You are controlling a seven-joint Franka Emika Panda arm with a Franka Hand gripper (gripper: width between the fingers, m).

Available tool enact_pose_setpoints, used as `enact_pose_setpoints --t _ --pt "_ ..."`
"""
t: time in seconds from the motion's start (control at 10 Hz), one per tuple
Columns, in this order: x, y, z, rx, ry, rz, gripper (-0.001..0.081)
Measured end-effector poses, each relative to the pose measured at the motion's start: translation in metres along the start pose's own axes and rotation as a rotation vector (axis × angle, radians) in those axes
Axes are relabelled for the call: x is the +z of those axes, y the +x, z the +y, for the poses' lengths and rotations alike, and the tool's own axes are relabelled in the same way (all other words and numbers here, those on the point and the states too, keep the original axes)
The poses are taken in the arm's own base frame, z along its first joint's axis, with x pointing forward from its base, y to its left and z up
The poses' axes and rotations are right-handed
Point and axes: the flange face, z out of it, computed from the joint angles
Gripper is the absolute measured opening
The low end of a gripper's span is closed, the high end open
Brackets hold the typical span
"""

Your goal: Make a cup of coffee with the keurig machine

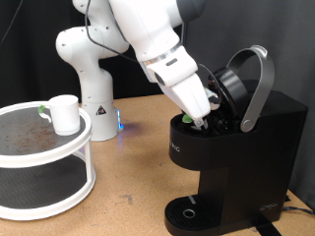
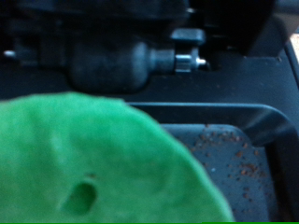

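Observation:
The green-topped pod is low over the open pod chamber, inside the chamber's rim, and would rest there, so my gripper needs to open now.
The keurig machine (image 1: 241, 147) stands at the exterior view's right, black and boxy. Its lid is raised, with the grey arched handle (image 1: 258, 84) up. My gripper (image 1: 200, 116) reaches down into the open pod chamber and is shut on a small dark pod with a green top (image 1: 187, 119). In the wrist view the green pod top (image 2: 93, 159) fills the foreground, blurred, in front of the machine's dark inner parts (image 2: 121, 61). The small white cup (image 1: 65, 113) stands on a round stand at the exterior view's left, far from the gripper.
The cup's round two-tier stand (image 1: 39, 162) has white rims and dark mesh shelves. The white arm base (image 1: 89, 88) stands behind it. The machine's round drip tray (image 1: 187, 211) is at the exterior view's bottom, with nothing on it. Bare wooden tabletop (image 1: 133, 167) lies between the stand and the machine.

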Motion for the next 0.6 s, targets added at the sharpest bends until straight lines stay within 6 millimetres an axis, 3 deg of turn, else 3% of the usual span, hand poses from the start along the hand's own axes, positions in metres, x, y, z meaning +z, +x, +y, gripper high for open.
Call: enact_pose_setpoints --t 0.5,0.6 --pt "0.0037 0.0032 -0.0002 0.005 0.001 -0.011 0.0446" --pt "0.0044 0.0038 -0.001 0.007 0.005 -0.006 0.0657"
